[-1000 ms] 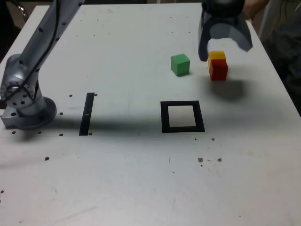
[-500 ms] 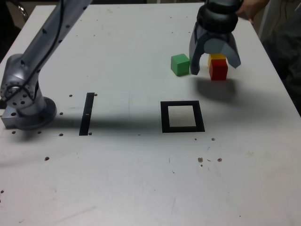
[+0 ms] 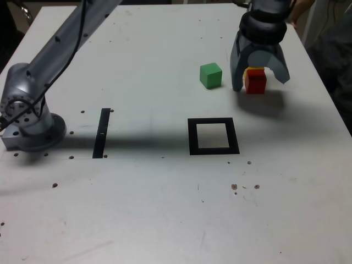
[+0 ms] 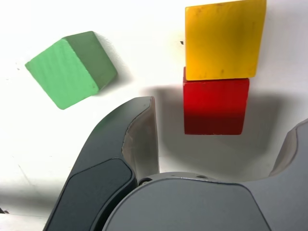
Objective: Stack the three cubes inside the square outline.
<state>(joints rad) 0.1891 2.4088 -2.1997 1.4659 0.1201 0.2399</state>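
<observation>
My gripper is ready to close, since my fingers reach down on either side of the cube. Closing now would hold the red cube [image 3: 256, 82].
The red cube [image 3: 256, 82] rests on the table at the exterior view's right, with the yellow cube [image 3: 255, 70] touching its far side. My gripper [image 3: 259, 83] is open and low over the table. Its jaws stand on either side of the red cube with gaps between them and it. In the wrist view the red cube [image 4: 215, 107] lies between the fingers [image 4: 139, 139] and the yellow cube [image 4: 224, 39] lies just beyond it. The green cube [image 3: 210, 75] sits apart to the exterior view's left and shows turned in the wrist view [image 4: 67, 70]. The square outline [image 3: 192, 136] lies nearer the camera, with nothing in it.
A straight black strip [image 3: 102, 132] lies at the exterior view's left, near the arm's base [image 3: 30, 129]. A person's hand [image 3: 300, 8] shows at the table's far right edge. Small screw holes dot the white table [image 3: 165, 209].
The gripper has come down from above the red and yellow cubes to straddle the red cube, and its jaws have stayed wide open. The cubes have not moved.
</observation>
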